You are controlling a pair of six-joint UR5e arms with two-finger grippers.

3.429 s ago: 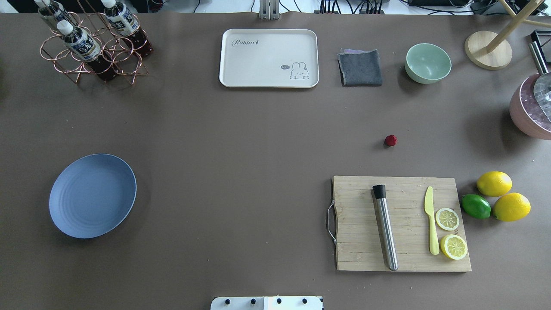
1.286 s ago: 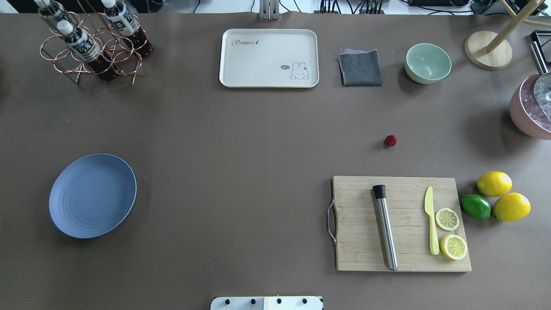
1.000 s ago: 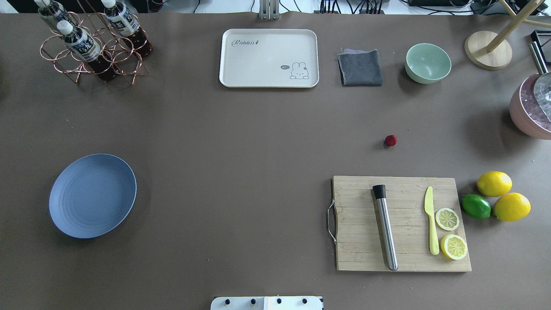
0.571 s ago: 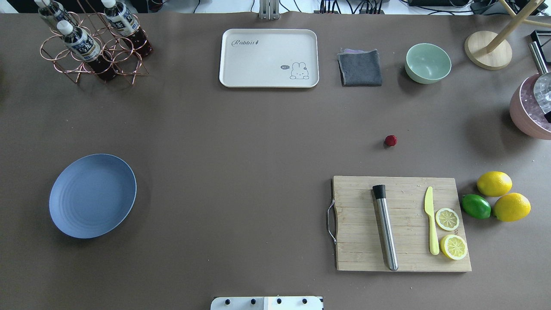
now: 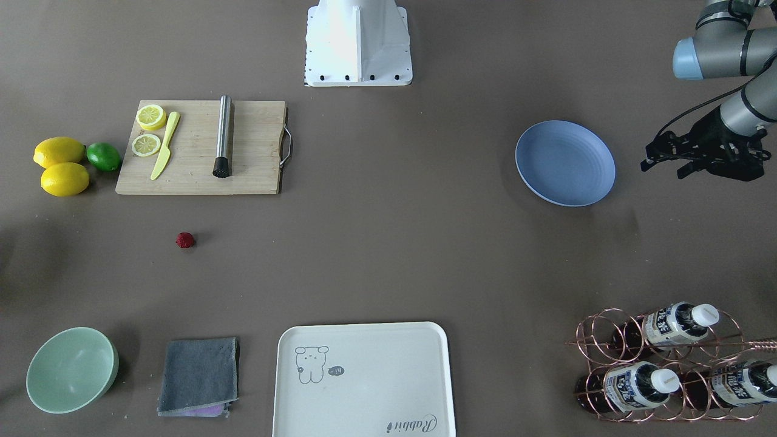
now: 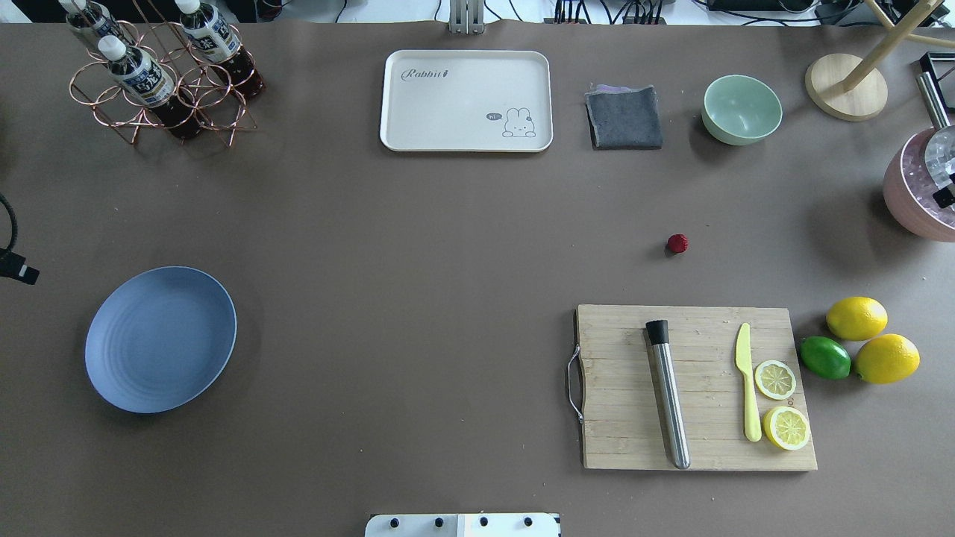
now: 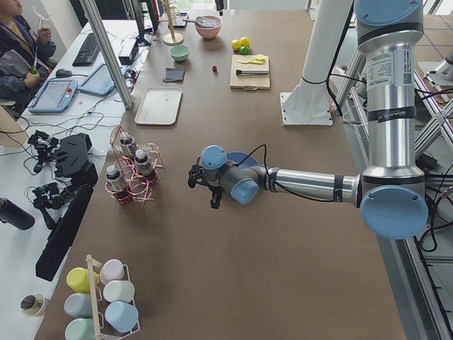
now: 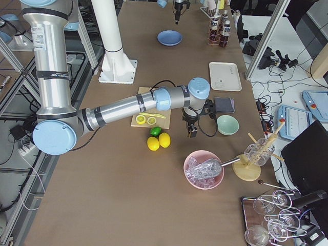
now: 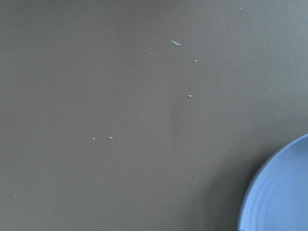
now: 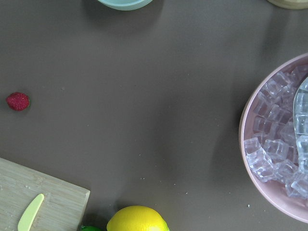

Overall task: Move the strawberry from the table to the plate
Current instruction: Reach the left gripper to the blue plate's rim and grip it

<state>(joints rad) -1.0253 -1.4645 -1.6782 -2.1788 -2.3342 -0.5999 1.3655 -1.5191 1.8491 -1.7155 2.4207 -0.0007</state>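
Observation:
I need to grab the blue plate by its rim (image 5: 610, 163) with my left gripper next. That will bring the plate within reach for the strawberry (image 5: 185, 240).
The strawberry (image 6: 677, 243) (image 5: 185, 240) (image 10: 18, 101) lies alone on the brown table (image 6: 418, 246), just beyond the cutting board. The blue plate (image 6: 160, 339) (image 5: 564, 162) rests empty far to the left, and its rim (image 9: 279, 192) shows in the left wrist view. My left gripper (image 5: 663, 169) (image 7: 203, 193) hovers outside the plate's outer side, fingers apart and holding nothing. My right gripper (image 8: 190, 128) hangs between the strawberry and the ice bowl. Only a black sliver of it reaches the overhead view's right edge, so I cannot tell its state.
A wooden cutting board (image 6: 694, 388) carries a muddler, a yellow knife and lemon slices. Lemons (image 6: 858, 318) and a lime sit to its right. A pink ice bowl (image 6: 921, 190), green bowl (image 6: 741, 109), grey cloth (image 6: 624, 118), cream tray (image 6: 466, 101) and bottle rack (image 6: 160, 74) line the far side.
A tip of the left arm has come in at the overhead view's left edge, and a black part of the right gripper at the right edge. The strawberry and plate have not moved.

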